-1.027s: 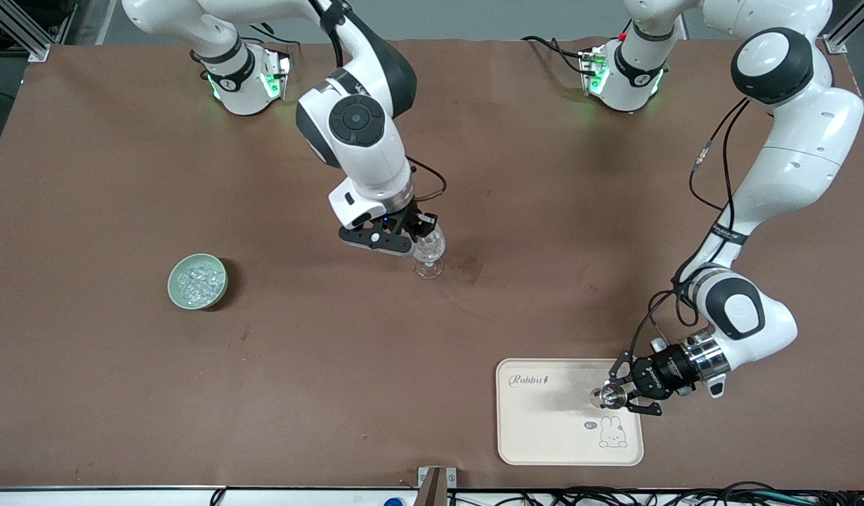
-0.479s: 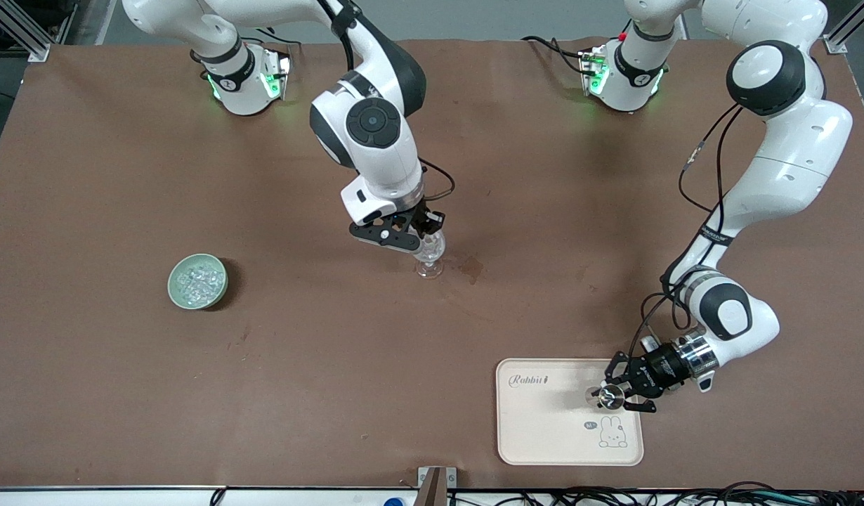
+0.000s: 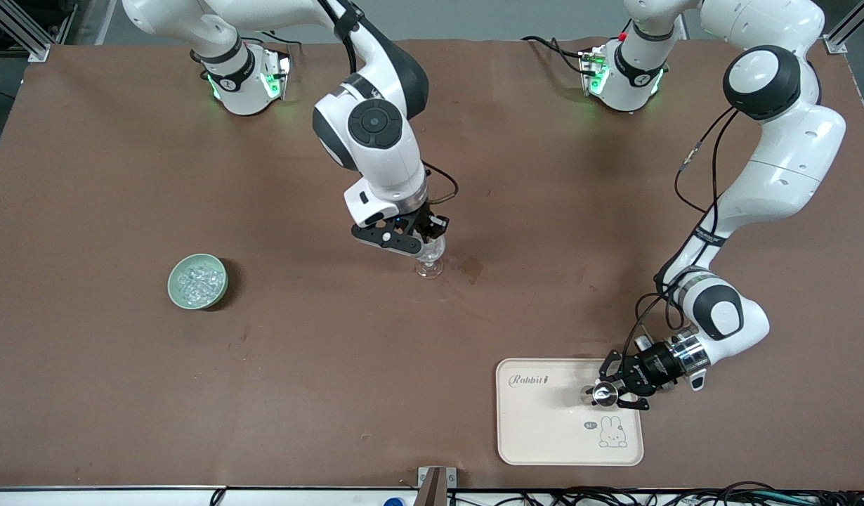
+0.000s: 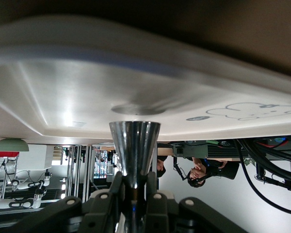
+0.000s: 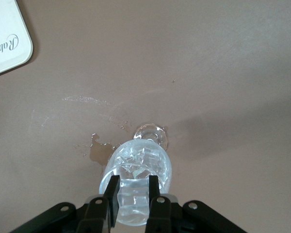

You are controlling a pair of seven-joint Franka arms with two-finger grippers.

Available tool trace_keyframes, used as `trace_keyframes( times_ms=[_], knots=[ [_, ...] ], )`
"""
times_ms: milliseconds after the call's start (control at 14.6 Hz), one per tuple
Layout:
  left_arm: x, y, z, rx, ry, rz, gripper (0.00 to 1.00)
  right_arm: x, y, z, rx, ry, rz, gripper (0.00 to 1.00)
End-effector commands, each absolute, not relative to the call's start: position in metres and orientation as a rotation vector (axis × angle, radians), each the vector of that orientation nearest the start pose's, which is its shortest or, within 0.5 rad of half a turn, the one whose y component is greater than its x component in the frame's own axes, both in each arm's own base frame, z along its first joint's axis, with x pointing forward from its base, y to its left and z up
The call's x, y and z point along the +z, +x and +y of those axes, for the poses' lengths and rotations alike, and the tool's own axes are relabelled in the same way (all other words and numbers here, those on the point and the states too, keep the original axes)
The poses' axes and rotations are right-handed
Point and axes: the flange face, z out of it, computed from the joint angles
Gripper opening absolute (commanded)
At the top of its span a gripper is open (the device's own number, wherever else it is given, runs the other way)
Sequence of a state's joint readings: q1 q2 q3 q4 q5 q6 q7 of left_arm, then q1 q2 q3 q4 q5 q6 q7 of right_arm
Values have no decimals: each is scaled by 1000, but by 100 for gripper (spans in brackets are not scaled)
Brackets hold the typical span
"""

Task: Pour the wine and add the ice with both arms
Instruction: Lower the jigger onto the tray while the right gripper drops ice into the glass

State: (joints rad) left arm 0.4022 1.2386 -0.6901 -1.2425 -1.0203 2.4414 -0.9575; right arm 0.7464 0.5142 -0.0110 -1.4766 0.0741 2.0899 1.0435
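The metal cup [image 4: 135, 141] has its lower rim over the cream tray [image 4: 72, 97] and would stand, so it is time for my left gripper to open.
My right gripper [image 3: 422, 243] hangs over the clear stemmed glass [image 3: 429, 263], which stands mid-table. It is shut on one ice cube [image 5: 132, 204] directly above the bowl of the glass [image 5: 157, 158], where more ice lies. A heap of ice fills the pale green bowl [image 3: 197, 281] toward the right arm's end. My left gripper [image 3: 610, 393] lies nearly level just above the cream tray [image 3: 544, 429], shut on a shiny metal cup [image 4: 135, 141] by its narrow waist. No wine shows in any vessel.
A small brownish wet patch [image 3: 472, 266] marks the brown table beside the glass, toward the left arm's end. The tray lies near the table edge closest to the front camera. Cables run along that edge.
The left arm has carried the metal cup a little farther over the tray toward its middle. The right gripper has shifted slightly toward the left arm's end, closer over the glass.
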Motion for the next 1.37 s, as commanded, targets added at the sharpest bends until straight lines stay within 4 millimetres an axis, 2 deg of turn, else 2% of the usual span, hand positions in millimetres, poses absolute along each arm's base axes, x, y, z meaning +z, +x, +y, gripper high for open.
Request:
trace_keyframes(
  times_ms=[0, 137, 205, 274, 342, 548, 616, 685, 753, 821, 890, 1027, 1164, 1301],
  knots=[
    [112, 757, -65, -737, 1048, 1628, 14, 388, 519, 493, -52, -2978, 516, 11],
    [112, 757, -69, -734, 1053, 1629, 16, 387, 518, 493, -50, -2979, 514, 16],
    [110, 757, -69, -734, 1052, 1631, 17, 387, 517, 494, -49, -2979, 512, 28],
    [111, 757, -69, -734, 1053, 1631, 25, 387, 517, 494, -48, -2978, 514, 58],
    [110, 756, -68, -734, 1053, 1633, 36, 387, 517, 494, -50, -2979, 514, 100],
    [105, 755, -58, -720, 1058, 1652, 59, 389, 518, 492, -51, -2985, 501, 100],
    [105, 755, -56, -722, 1057, 1658, 71, 390, 520, 490, -50, -2986, 503, 100],
    [108, 755, -57, -719, 1063, 1658, 89, 394, 521, 489, -54, -2982, 502, 100],
    [116, 758, -51, -697, 1083, 1657, 100, 399, 524, 485, -62, -2978, 508, 100],
    [122, 759, -39, -677, 1091, 1661, 100, 403, 527, 480, -72, -2976, 511, 100],
    [134, 758, -33, -671, 1100, 1656, 100, 417, 535, 468, -111, -2974, 522, 100],
    [151, 750, -24, -631, 1209, 1654, 100, 443, 552, 431, -154, -3010, 552, 100],
    [174, 745, -15, -580, 1348, 1632, 100, 473, 572, 378, -160, -3042, 545, 100],
    [195, 744, 1, -610, 1419, 1624, 100, 505, 594, 313, -172, -3050, 538, 100]
  ],
)
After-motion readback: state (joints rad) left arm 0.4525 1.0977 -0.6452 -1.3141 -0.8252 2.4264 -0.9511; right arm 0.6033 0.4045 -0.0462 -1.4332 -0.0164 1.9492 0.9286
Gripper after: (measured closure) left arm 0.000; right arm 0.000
